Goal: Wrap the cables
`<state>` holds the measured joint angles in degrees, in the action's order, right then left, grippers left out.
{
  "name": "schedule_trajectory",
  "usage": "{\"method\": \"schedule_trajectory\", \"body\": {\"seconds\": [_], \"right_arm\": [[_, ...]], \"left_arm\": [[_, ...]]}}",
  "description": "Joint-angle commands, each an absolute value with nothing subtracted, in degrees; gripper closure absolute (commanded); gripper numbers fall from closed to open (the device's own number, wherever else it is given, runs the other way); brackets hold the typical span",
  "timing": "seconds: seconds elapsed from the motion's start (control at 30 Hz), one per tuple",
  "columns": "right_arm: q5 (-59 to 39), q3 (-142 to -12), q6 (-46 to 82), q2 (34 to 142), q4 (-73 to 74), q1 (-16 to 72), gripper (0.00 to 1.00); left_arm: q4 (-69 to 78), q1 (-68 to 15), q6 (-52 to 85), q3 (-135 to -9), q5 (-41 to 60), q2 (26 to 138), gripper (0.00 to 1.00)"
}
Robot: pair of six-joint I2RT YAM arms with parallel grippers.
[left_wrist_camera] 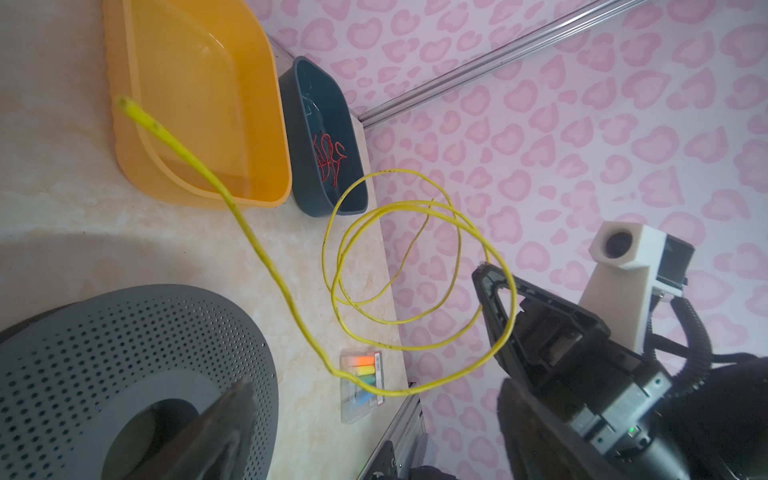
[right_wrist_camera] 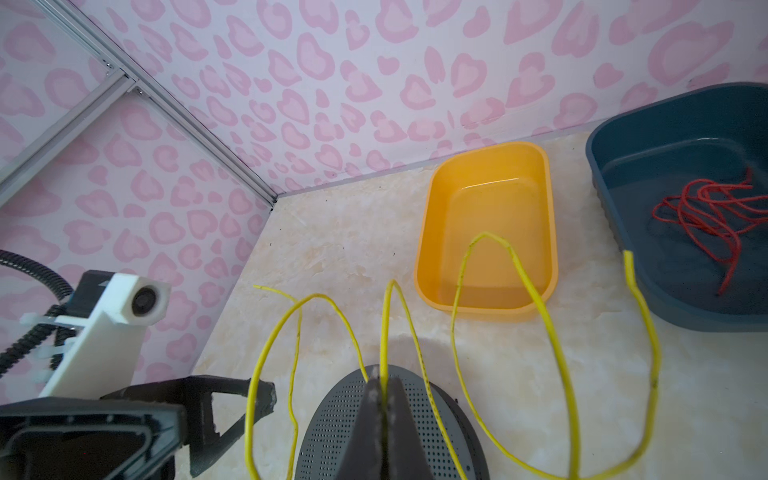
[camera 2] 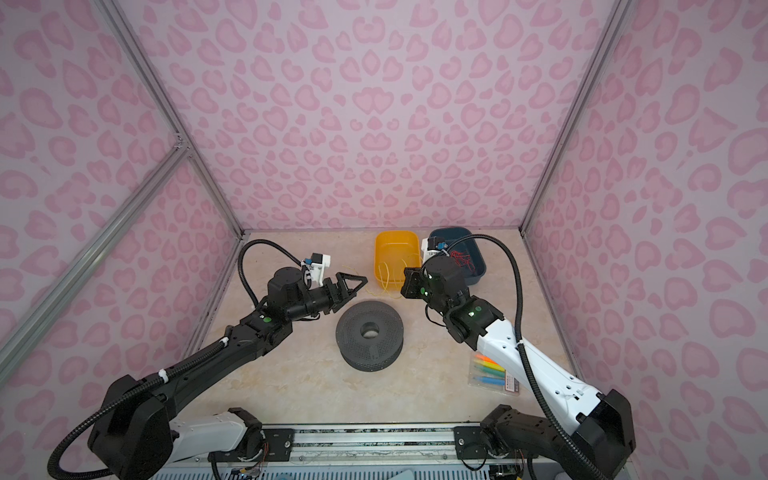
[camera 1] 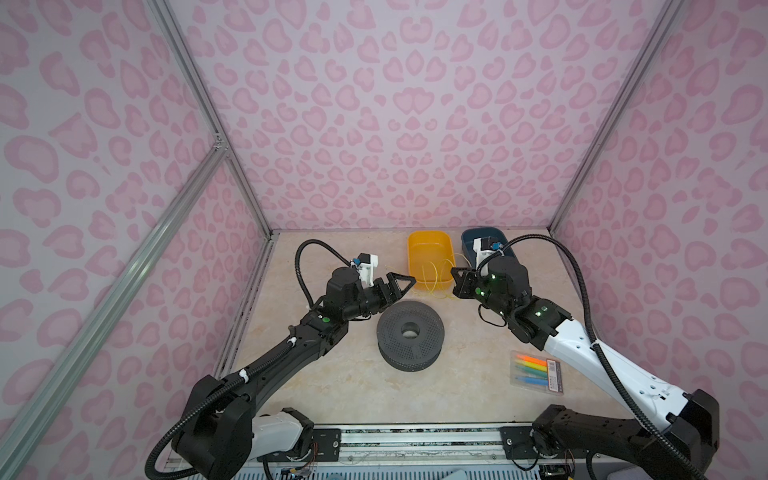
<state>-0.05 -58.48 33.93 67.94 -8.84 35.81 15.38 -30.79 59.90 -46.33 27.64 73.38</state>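
Next, my left gripper grabs the yellow wire near its loose end and will then draw it away from my right gripper to pull the wire's loops open.
The cables are one thin yellow wire hanging in springy loops in front of the yellow bin, between my two grippers. In the right wrist view my right gripper is shut on a strand of the wire, above the grey perforated spool. My left gripper stands open just left of the loops, over the spool's far left edge. In the left wrist view a strand of the wire crosses ahead of the open left gripper without touching either finger. One free wire end points toward the yellow bin.
The empty yellow bin and a dark blue bin holding a tangle of red wires stand at the back. A clear pack of coloured markers lies front right, partly under the right arm. Pink patterned walls close in three sides.
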Motion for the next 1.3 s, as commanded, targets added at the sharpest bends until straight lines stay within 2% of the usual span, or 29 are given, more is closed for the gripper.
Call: {"method": "schedule_trajectory", "body": {"seconds": [0.0, 0.23, 0.33, 0.4, 0.6, 0.77, 0.83, 1.07, 1.17, 1.27], "right_arm": [[0.0, -57.6, 35.2, 67.5, -6.2, 36.4, 1.00], [-1.0, -56.5, 36.3, 66.5, -5.3, 36.8, 1.00], [-1.6, -56.0, 36.9, 66.1, -5.0, 37.0, 1.00], [-1.8, -55.9, 37.1, 65.8, -4.8, 37.0, 1.00], [-2.8, -56.6, 36.9, 66.2, -5.8, 37.0, 1.00], [-2.6, -55.4, 36.6, 65.8, -6.0, 37.0, 1.00], [-2.5, -54.7, 36.7, 65.6, -5.9, 37.0, 1.00], [-1.1, -53.3, 36.0, 65.2, -5.6, 36.9, 1.00], [0.7, -51.7, 35.9, 64.0, -4.5, 36.8, 1.00], [1.6, -50.6, 35.2, 63.1, -5.1, 35.5, 1.00]], "left_arm": [[18.7, -31.4, 59.9, -46.8, 28.7, 74.5, 0.14], [19.1, -32.1, 59.9, -47.2, 27.7, 76.5, 0.20], [19.2, -32.3, 59.9, -47.5, 27.7, 77.3, 0.29], [19.2, -32.3, 59.9, -47.9, 27.7, 77.6, 0.40], [17.8, -32.3, 58.7, -48.7, 26.6, 77.0, 0.49], [17.0, -32.3, 58.2, -47.7, 25.9, 76.2, 0.71], [16.3, -32.3, 57.8, -47.5, 25.6, 75.8, 0.73], [13.6, -31.4, 55.7, -47.3, 24.7, 73.7, 0.86], [12.5, -31.0, 55.0, -47.2, 24.3, 72.9, 0.96], [11.5, -30.5, 54.3, -47.2, 24.3, 72.3, 0.96]]}}
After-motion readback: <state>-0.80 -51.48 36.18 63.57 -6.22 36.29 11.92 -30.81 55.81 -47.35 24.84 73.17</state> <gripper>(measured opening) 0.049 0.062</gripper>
